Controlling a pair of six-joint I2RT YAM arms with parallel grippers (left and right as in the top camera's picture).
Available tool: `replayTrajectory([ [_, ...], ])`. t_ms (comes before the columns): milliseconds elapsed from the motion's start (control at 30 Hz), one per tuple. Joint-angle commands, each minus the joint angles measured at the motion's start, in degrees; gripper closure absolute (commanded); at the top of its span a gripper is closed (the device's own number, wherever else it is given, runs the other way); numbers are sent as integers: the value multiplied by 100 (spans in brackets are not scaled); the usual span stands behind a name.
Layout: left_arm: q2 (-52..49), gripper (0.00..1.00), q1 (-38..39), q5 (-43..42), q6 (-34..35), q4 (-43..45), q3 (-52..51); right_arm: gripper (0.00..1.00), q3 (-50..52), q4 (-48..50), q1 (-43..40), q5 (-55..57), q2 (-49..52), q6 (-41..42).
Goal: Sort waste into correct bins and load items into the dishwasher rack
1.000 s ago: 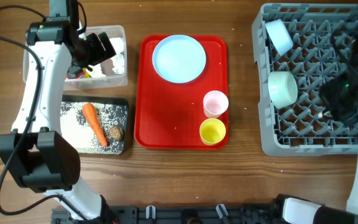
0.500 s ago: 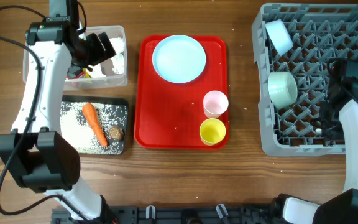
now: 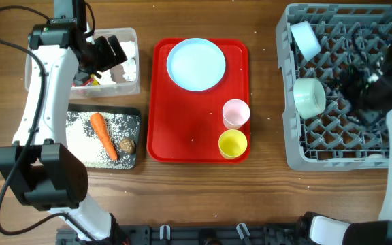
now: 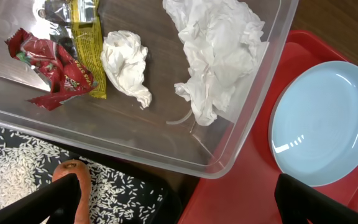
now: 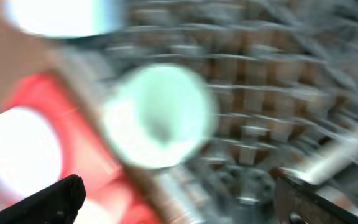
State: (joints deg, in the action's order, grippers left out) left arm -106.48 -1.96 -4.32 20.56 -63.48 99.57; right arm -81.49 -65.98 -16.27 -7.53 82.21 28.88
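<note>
I should grab the pink cup next with my left gripper by one edge of its rim. The cup's body then stays free to hand over for loading into the rack.
My left gripper hangs open and empty over the clear tub, its fingers wide apart. The tub holds red and yellow wrappers and crumpled tissues. Beside it, the black tray carries rice, a carrot and a brown lump. On the red tray are the blue plate, pink cup and yellow cup. My right gripper is open above the grey rack, right of one bowl; another bowl sits further back.
Bare wooden table lies between the red tray and the rack and along the front edge. The right wrist view is badly blurred; the pale bowl, rack pegs and red tray can be made out.
My right gripper went from shut to open and swung back and left over the rack. The left arm has stayed still.
</note>
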Motion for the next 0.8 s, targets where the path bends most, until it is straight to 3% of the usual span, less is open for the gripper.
replayTrajectory([
  [0, 142, 0, -15, 35, 94, -4, -24, 0, -636, 164, 743, -1384, -37, -938],
  [100, 142, 0, -15, 35, 94, -4, -24, 1, -634, 564, 2020, -625, 168, -920],
  [200, 142, 0, -15, 35, 94, -4, -24, 1, -623, 833, 2551, -190, 450, -658],
  [300, 142, 0, -15, 35, 94, -2, -24, 1, -614, 754, 2640, -186, 730, -667],
  [467, 142, 0, -15, -168, 273, 157, -24, 18, -614, 527, 2627, -98, 907, -1084],
  [633, 142, 0, -20, -551, 269, 103, -24, 17, -616, 549, 2332, -79, 723, -1108],
  [700, 142, 0, 42, -1384, 282, 341, -24, 16, -616, 531, 2267, -79, 723, -1117],
  [767, 142, 8, 481, -1939, -85, 763, -24, 13, -616, 531, 2267, -79, 723, -1231],
])
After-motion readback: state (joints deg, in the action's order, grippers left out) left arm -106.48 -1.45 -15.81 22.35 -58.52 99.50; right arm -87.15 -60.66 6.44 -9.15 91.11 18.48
